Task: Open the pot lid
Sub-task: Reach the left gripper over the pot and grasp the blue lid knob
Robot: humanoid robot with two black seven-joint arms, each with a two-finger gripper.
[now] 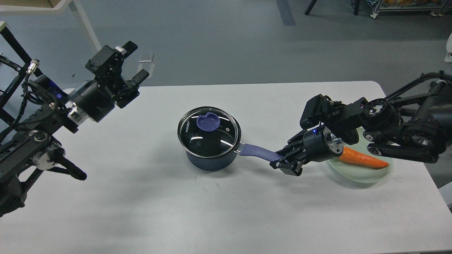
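Observation:
Next, the left gripper grabs the glass lid by its narrow purple knob to open it. The lid across the pot is wider than my open fingers.
A dark blue pot stands at the table's middle with a glass lid seated on it. The lid has a purple knob. The pot's purple handle points right. My right gripper is shut on the end of that handle. My left gripper is open and empty, raised above the table's far left edge, well left of the lid.
A pale green plate with an orange carrot lies at the right, partly under my right arm. A white table leg and a black frame stand at the back left.

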